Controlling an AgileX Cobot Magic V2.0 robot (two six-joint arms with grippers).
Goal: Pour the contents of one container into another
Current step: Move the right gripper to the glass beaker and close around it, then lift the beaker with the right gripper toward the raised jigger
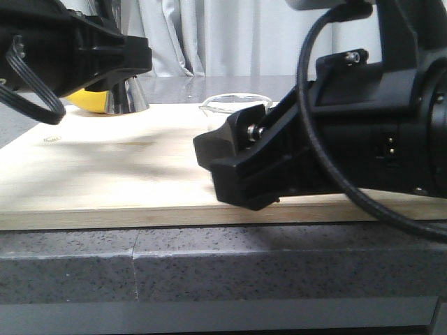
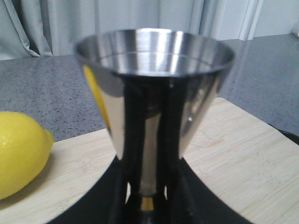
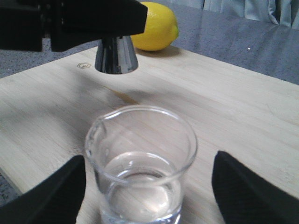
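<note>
The gripper's fingers stand on either side of the glass beaker, below the beaker's rim (image 1: 236, 98), so my right gripper closes next.
The clear glass beaker (image 3: 140, 158) stands on the wooden board, about a third full of clear liquid. My right gripper (image 3: 145, 189) is open; its black fingers (image 3: 51, 193) flank the beaker with a gap on each side. In the front view only the beaker's rim (image 1: 234, 102) shows behind the right gripper (image 1: 234, 157). The steel jigger (image 3: 116, 57) is held upright above the board's far left. My left gripper (image 2: 148, 186) is shut on the jigger (image 2: 154, 70) at its narrow waist, and its upper cup looks empty.
A yellow lemon (image 3: 156, 24) lies just behind the jigger, on the board near its back edge, and also shows as the lemon (image 2: 21, 149) in the left wrist view. The bamboo board (image 1: 105, 174) rests on a grey speckled counter (image 1: 209, 272). Curtains hang behind.
</note>
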